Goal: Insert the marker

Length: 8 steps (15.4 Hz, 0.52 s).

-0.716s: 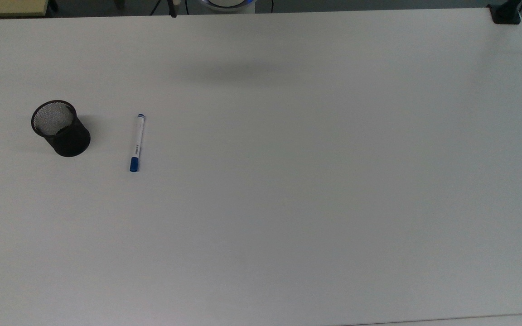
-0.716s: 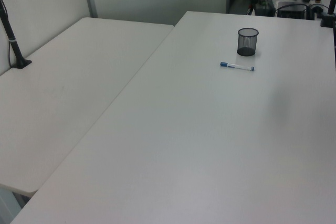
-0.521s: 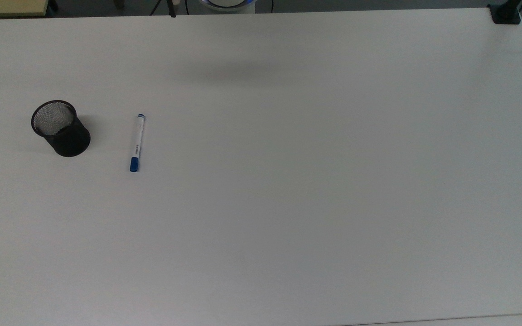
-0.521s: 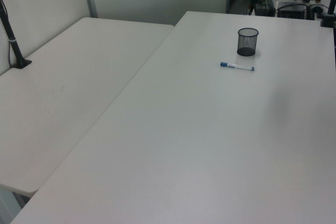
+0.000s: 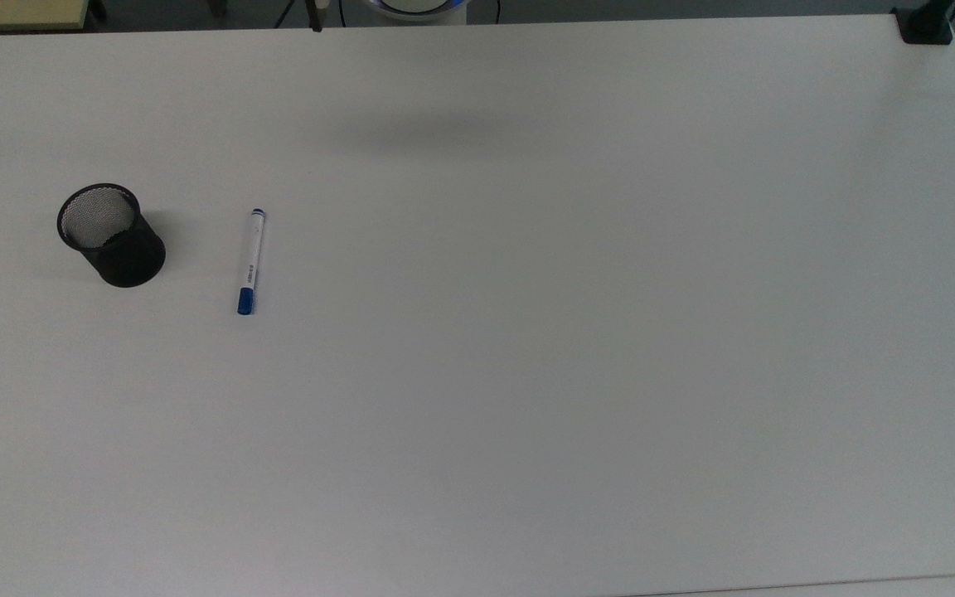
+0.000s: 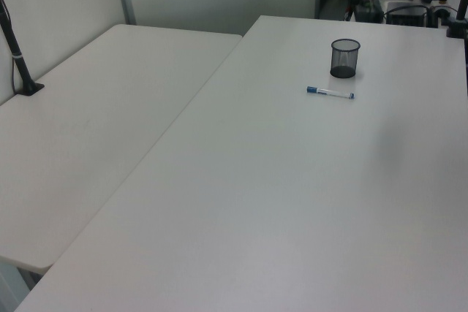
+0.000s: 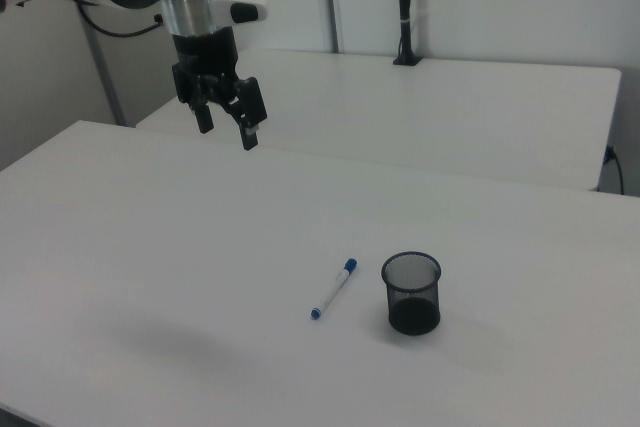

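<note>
The marker needs to go into the black mesh cup [image 6: 344,58] plain end first. My gripper should next grab it by its blue end with the cap [image 6: 312,90].
The marker [image 5: 249,261] lies flat on the white table [image 5: 527,332], white barrel with a blue cap at its near end in the top view. It is also seen as the marker [image 6: 330,93] and the marker [image 7: 333,289]. A black mesh cup [image 5: 109,235] stands upright just to the top view's left of it, apart from it; the same cup [image 7: 411,293] sits at the right view's right of the marker. My gripper [image 7: 228,127] hangs high above the table, far to the right view's upper left of the marker, open and holding nothing.
A second white table [image 6: 88,122] adjoins on the left view's left. A black clamp post [image 6: 20,63] stands on it. A black mount [image 5: 925,25] sits at the top view's upper right table corner.
</note>
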Tool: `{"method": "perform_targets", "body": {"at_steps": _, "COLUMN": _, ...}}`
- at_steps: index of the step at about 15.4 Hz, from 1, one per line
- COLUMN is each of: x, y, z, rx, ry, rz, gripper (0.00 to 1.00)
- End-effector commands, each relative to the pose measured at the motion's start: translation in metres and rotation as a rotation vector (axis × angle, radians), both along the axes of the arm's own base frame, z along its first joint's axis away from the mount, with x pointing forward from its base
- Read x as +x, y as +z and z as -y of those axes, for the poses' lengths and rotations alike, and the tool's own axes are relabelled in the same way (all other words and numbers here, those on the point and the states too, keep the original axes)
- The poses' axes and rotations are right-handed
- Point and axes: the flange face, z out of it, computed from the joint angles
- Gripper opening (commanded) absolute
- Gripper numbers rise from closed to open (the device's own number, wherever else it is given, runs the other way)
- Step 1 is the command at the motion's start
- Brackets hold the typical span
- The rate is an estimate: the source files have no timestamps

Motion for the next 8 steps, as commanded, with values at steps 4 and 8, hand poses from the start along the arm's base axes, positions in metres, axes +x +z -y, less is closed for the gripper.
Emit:
{"method": "perform_targets", "body": {"at_steps": 4, "x": -0.007, "y": -0.005, "z": 0.026, "rx": -0.029, "ry": 0.199, "rz": -0.004, "gripper": 1.00}}
{"method": "perform_targets", "body": {"at_steps": 8, "x": 0.027, "y": -0.059, "z": 0.050, "rx": -0.109, "ry": 0.298, "rz": -0.047, "gripper": 1.00}}
